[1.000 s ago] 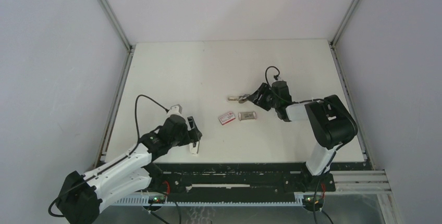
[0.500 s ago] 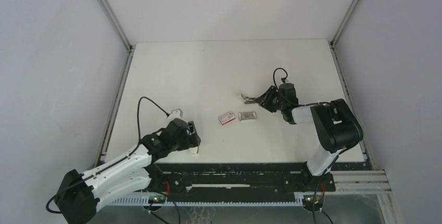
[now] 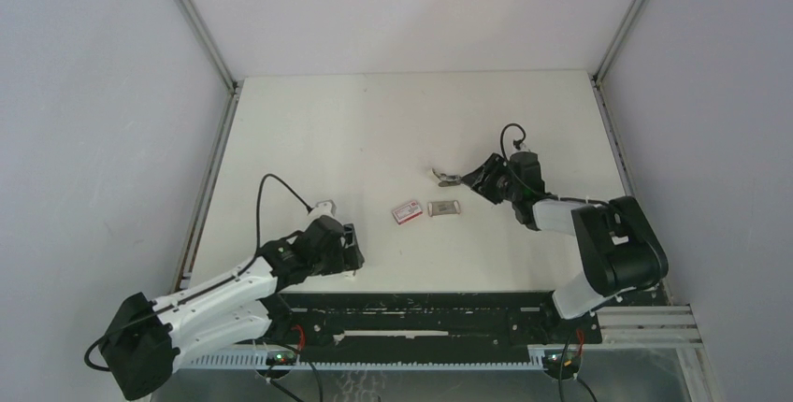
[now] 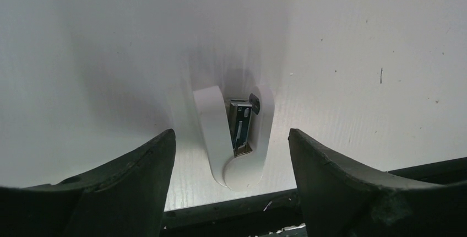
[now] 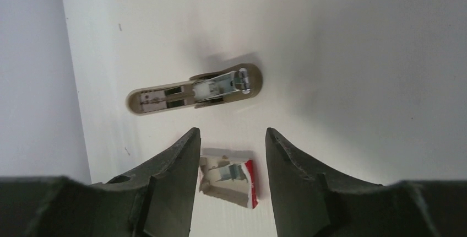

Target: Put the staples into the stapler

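Note:
I should close my left gripper on the white stapler [image 3: 350, 273] [image 4: 212, 129] now, because it lies between my fingers and they reach past the stapler's rounded end.
The white stapler [image 4: 212, 129] lies on its side at the table's front edge, with dark metal between its two white arms. It also shows in the top view [image 3: 349, 274]. My left gripper [image 4: 230, 138] is open, with one jaw on each side of the stapler and neither touching it [image 3: 346, 252]. My right gripper [image 5: 232, 132] is open and empty [image 3: 460, 180]. A beige stapler part with a metal channel [image 5: 193, 91] lies just beyond its fingertips [image 3: 437, 175]. Below its jaws lies an open box [image 5: 242, 193] holding a grey block that looks like staples [image 5: 224, 172].
A small red-and-white box sleeve [image 3: 405, 211] lies left of the open box [image 3: 445, 208]. The black front rail [image 4: 231, 209] runs just in front of the white stapler. The enclosure's left wall [image 5: 27, 82] shows in the right wrist view.
My right gripper has drawn back to the right, and the beige part lies further right than a second ago. My left gripper has moved toward the front edge, over the white stapler.

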Motion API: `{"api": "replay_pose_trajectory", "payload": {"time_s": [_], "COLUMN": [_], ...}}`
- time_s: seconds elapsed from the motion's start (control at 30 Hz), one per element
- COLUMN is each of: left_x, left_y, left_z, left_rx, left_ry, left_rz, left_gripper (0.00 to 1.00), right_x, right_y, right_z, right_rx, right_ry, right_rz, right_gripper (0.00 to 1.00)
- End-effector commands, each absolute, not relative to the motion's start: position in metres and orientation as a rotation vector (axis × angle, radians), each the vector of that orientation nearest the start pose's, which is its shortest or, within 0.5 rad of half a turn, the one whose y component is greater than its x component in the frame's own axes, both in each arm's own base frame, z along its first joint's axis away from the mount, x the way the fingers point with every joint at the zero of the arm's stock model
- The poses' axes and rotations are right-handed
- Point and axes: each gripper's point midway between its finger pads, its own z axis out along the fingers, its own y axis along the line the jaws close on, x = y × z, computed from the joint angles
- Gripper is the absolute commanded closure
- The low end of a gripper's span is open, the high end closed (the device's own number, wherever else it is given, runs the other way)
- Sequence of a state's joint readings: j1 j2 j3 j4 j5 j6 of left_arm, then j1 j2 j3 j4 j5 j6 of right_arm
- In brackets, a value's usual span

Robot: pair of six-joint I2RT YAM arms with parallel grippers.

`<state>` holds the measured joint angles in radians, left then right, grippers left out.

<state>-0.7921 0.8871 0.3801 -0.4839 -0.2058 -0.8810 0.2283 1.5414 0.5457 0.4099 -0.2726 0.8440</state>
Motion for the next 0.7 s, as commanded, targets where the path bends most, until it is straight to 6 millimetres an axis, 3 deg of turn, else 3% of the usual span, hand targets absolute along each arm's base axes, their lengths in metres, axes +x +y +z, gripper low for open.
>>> {"api": "replay_pose_trajectory", "payload": {"time_s": [0.0, 0.23, 0.37, 0.5, 0.67], "left_x": [0.151, 0.153, 0.163, 0.18, 0.187], "left_y": [-0.154, -0.155, -0.167, -0.199, -0.253], "left_z": [0.023, 0.023, 0.032, 0.063, 0.133], "left_rx": [-0.15, -0.054, 0.063, 0.273, 0.587], "left_ry": [2.582, 2.577, 2.519, 2.358, 2.003], "left_rz": [-0.374, -0.26, -0.24, -0.312, -0.428], "left_gripper": [0.26, 0.56, 0.77, 0.98, 1.0], "right_x": [0.345, 0.323, 0.3, 0.264, 0.211], "right_y": [0.156, 0.158, 0.167, 0.182, 0.207], "right_z": [0.077, 0.111, 0.136, 0.156, 0.17], "right_rx": [0.472, 0.392, 0.289, 0.109, -0.156], "right_ry": [2.156, 2.134, 2.122, 2.123, 2.137], "right_rz": [0.893, 0.933, 0.988, 1.048, 1.18], "right_gripper": [0.54, 0.54, 0.53, 0.49, 0.41]}}
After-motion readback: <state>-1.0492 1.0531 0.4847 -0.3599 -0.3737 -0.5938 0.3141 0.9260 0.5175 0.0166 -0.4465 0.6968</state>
